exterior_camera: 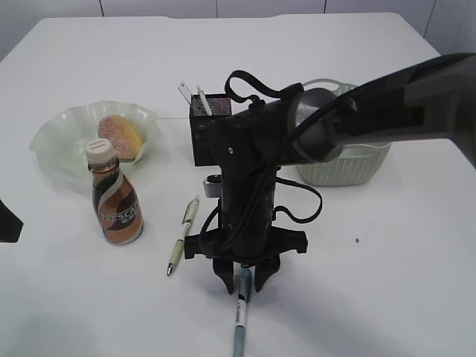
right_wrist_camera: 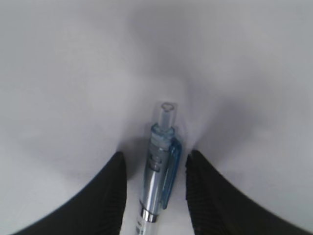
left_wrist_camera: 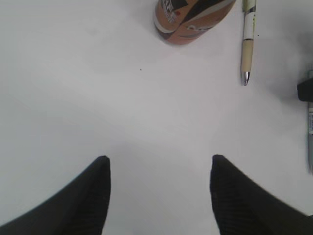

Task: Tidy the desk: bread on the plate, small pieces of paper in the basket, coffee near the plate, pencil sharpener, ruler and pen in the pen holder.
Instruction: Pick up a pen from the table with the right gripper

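Note:
I should close my right gripper now, because its fingertips reach down beside the body of the blue pen (exterior_camera: 239, 316), close over the table. Closing now would hold it.
My right gripper (exterior_camera: 244, 288) (right_wrist_camera: 156, 155) points down at the table, open, its jaws either side of a clear blue pen (exterior_camera: 239, 316) (right_wrist_camera: 161, 171) with a gap on each side. A cream pen (exterior_camera: 184, 234) (left_wrist_camera: 248, 41) lies left of it. The coffee (exterior_camera: 115, 197) (left_wrist_camera: 190, 17) stands upright by the plate (exterior_camera: 52, 152), which holds the bread (exterior_camera: 119, 136). The pen holder (exterior_camera: 208, 130) has the ruler (exterior_camera: 186, 92) sticking out. No pencil sharpener (exterior_camera: 212, 186) shows on the table. My left gripper (left_wrist_camera: 159, 161) hangs open over bare table. No small pieces of paper show.
The basket (exterior_camera: 357, 163) stands behind the right arm, its inside mostly hidden. The right arm reaches across the middle of the white table from the right. A dark piece at the left edge (exterior_camera: 7, 222) is probably the left arm.

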Controlling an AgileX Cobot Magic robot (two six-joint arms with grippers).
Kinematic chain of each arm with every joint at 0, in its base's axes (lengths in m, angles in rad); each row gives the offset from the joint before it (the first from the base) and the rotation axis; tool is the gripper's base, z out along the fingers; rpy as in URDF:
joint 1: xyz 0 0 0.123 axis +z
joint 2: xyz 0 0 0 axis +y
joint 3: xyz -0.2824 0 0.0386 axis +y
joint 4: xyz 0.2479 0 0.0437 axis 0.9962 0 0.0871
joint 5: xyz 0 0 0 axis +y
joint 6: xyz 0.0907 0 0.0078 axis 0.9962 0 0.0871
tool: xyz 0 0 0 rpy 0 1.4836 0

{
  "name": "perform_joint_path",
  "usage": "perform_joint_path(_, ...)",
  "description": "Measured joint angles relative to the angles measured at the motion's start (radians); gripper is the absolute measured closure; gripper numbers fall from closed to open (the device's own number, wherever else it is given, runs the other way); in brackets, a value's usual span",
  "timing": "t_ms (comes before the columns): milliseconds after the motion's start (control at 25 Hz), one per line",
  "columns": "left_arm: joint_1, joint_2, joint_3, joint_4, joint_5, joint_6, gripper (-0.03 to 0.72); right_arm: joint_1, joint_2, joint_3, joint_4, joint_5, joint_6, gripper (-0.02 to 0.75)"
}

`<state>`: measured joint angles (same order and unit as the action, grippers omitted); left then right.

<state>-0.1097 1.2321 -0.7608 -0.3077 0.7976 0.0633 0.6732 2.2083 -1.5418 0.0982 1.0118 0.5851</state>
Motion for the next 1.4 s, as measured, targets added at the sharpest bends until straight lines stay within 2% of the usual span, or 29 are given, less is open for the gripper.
perform_joint_path(200,0.0,0.0,0.0,0.0,-0.004,0.0,0.218,0.0,0.002,0.0,-0.002,0.0,0.0,0.458)
perform_joint_path(400,0.0,0.0,0.0,0.0,-0.004,0.0,0.218,0.0,0.002,0.0,-0.006,0.0,0.0,0.587)
perform_joint_path(480,0.0,0.0,0.0,0.0,-0.006,0.0,0.218,0.0,0.002,0.0,-0.006,0.0,-0.005,0.615)
perform_joint_path(800,0.0,0.0,0.0,0.0,-0.006,0.0,0.218,0.0,-0.008,-0.001,-0.004,0.015,-0.092,0.624)
perform_joint_path(1040,0.0,0.0,0.0,0.0,0.002,0.0,0.218,-0.016,-0.111,0.0,0.003,-0.019,-0.146,0.624)
perform_joint_path(1200,0.0,0.0,0.0,0.0,0.015,0.0,0.218,-0.081,-0.202,0.0,0.009,-0.055,-0.18,0.624)
perform_joint_path(1400,0.0,0.0,0.0,0.0,0.017,0.0,0.218,-0.224,-0.286,-0.042,0.033,-0.066,-0.264,0.624)
